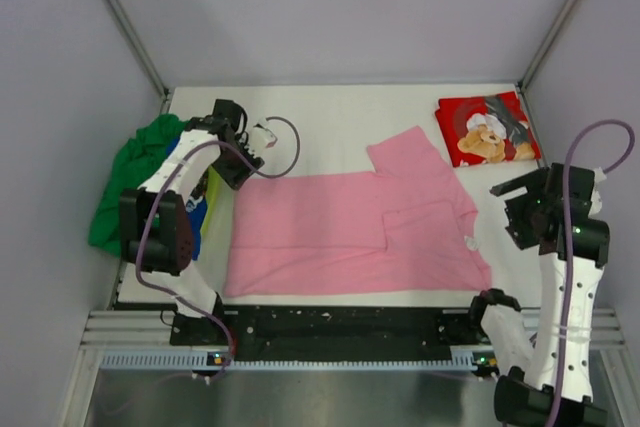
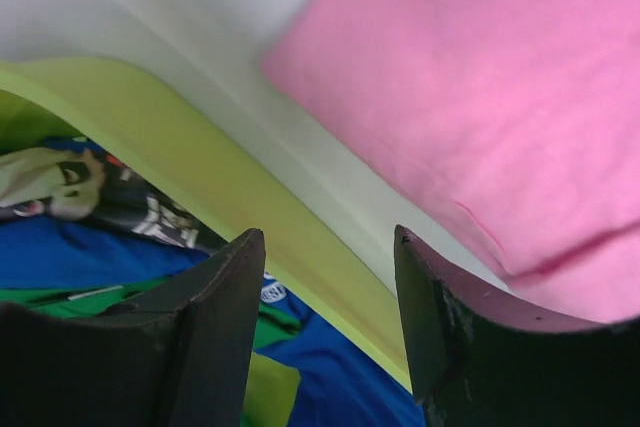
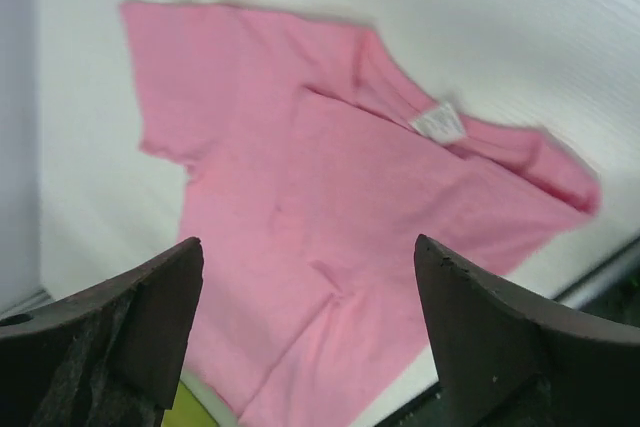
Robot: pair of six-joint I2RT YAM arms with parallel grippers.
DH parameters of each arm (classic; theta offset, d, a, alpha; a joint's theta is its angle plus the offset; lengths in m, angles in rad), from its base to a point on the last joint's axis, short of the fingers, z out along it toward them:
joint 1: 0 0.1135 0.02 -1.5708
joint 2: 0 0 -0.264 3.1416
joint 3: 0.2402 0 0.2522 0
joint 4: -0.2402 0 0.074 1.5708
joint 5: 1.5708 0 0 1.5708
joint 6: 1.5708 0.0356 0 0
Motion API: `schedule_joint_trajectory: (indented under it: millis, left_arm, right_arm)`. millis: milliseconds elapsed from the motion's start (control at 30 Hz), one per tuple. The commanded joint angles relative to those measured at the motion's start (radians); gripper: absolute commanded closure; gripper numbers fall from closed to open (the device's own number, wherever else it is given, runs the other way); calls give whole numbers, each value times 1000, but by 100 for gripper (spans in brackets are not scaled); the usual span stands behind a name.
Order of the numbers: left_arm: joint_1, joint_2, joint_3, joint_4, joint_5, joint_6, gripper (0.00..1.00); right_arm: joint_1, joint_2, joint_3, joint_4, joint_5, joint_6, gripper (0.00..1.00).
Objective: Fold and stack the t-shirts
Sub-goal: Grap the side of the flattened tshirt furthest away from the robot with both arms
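The tip of the sleeve still sticks out, so my right gripper will next grab the pink t-shirt [image 1: 340, 227] by that tip. Then I will fold that sleeve over the t-shirt's body.
The pink t-shirt [image 1: 340, 227] lies spread flat in the middle of the white table [image 1: 330, 112], one sleeve folded in over its body. My left gripper [image 1: 240, 169] hangs open and empty just off its back left corner; the left wrist view [image 2: 325, 237] shows that pink corner [image 2: 480, 97] to the right. My right gripper [image 1: 512, 209] is open and empty above the shirt's right, collar end; in the right wrist view [image 3: 310, 247] the pink shirt [image 3: 330, 197] lies below it. The red teddy-bear shirt [image 1: 490, 129] lies folded at the back right.
A loose heap at the table's left edge holds the green shirt [image 1: 135, 182], the blue one [image 1: 197, 225] and the yellow-green one [image 1: 212, 187]. The yellow-green [image 2: 200, 177] and blue [image 2: 330, 387] cloth lie under my left fingers. Grey walls close in three sides.
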Motion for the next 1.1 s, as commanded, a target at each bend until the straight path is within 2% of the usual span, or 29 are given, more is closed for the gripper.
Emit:
schedule_joint_trajectory:
  millis: [0,133,233,367,500,600,767,900,1000,1067]
  left_arm:
    - [46,111,142,47,48,-48,41]
    - [59,168,195,34,90,14,43]
    - [62,203,236,-4,111,84,45]
    - [68,278,300,-59,116,133,51]
    - [80,341,385,-130,160,170,51]
    - [79,387,435,-159,179,180,49]
    - [80,428,457,-168,161,195,47]
    - [80,439,454,-187,174,219,44]
    - [80,445,449,-190,190,233,43]
    - [79,451,451,-194,202,245,43]
  right_arm:
    - [77,46,53,485,-124,-188,15]
    - [249,363,227,568,9,-456,13]
    - [310,634,407,551,-33,-609,16]
    - [359,954,637,528,-92,-728,18]
    - [395,1251,864,482,-63,-808,20]
    - [404,1431,1010,471,-76,-830,26]
    - [430,1617,1143,471,-3,-867,28]
    - [441,1663,1141,468,19,-870,28]
    - [452,1684,1130,468,-19,-880,28]
    - [465,1704,1159,451,-12,-894,35]
